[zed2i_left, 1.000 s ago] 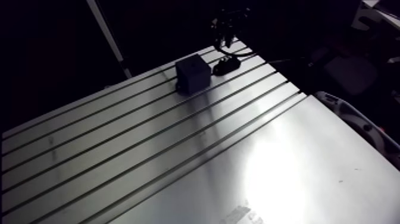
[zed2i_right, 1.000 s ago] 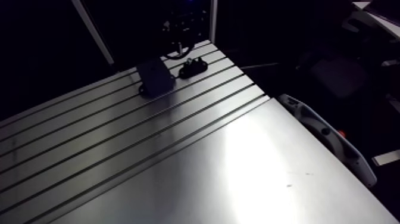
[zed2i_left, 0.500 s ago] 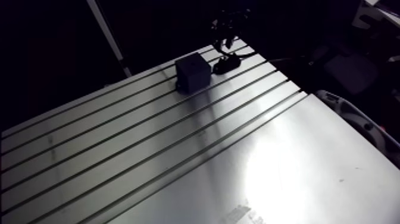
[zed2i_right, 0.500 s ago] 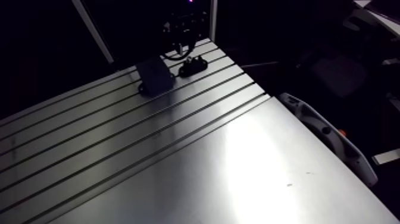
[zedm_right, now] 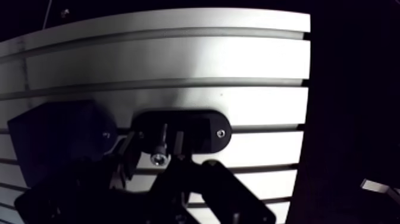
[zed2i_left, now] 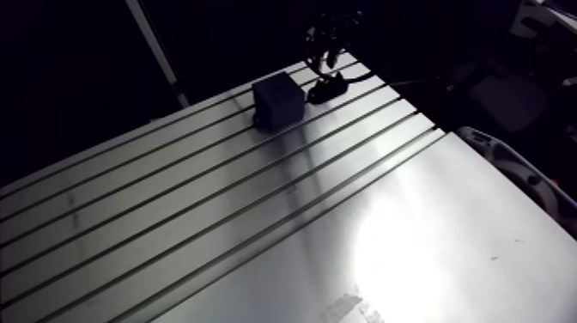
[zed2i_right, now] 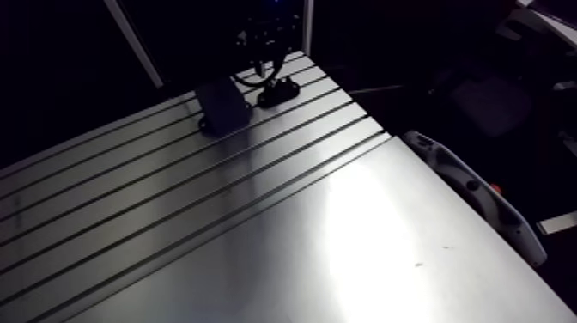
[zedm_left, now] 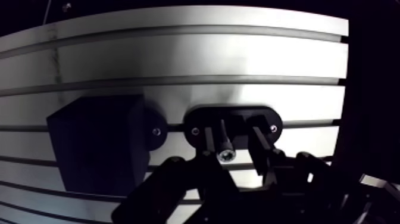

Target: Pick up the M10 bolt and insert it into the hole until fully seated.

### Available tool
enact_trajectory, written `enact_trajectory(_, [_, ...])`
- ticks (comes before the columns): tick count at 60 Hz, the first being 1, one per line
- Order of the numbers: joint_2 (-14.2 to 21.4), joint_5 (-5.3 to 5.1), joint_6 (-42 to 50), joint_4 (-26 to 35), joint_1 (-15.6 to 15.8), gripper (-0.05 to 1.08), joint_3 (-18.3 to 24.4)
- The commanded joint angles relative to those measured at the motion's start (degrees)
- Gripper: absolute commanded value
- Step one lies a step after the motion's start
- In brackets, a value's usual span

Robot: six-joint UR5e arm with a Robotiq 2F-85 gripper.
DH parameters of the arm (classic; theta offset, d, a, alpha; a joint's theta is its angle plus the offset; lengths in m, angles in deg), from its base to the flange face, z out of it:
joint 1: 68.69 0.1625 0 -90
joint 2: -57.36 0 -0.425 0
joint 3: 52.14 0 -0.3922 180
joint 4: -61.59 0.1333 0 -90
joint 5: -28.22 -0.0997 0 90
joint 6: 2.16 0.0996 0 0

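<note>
The black oval holder surrounds the bolt's lower end, so next my gripper needs to grab the bolt by its socket head (zedm_left: 226,155) to insert it into the hole.
In the wrist view a small bolt (zedm_left: 224,143) with a socket head rises from a black oval holder (zedm_left: 235,114) screwed to the slotted table (zedm_left: 178,59). My gripper (zedm_left: 232,136) is open. One finger (zedm_left: 208,140) is close beside the bolt and the other finger (zedm_left: 257,140) stands farther off, so the bolt sits in the gap. A dark block (zedm_left: 98,146) stands beside the holder; its hole does not show. In the arm view the gripper (zed2i_left: 324,62) hangs over the holder (zed2i_left: 327,88) at the table's far corner, next to the block (zed2i_left: 277,100).
The table's far edge runs just past the holder, and beyond it is dark. A smooth metal plate (zed2i_left: 429,249) covers the near right of the table. A grey handheld unit (zed2i_left: 515,172) lies off the right edge. A slanted post (zed2i_left: 154,47) rises at the back.
The gripper has come down closer to the holder and the bolt. The arm view has shifted slightly with the arm; block and holder stay where they were.
</note>
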Motion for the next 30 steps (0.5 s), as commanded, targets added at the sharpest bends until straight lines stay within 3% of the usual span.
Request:
enact_trajectory(1, [-0.21,1.33,0.05,-0.98,0.00,0.57,-0.31])
enact_trajectory(30, [-0.21,1.25,0.14,-0.90,0.09,0.57,-0.58])
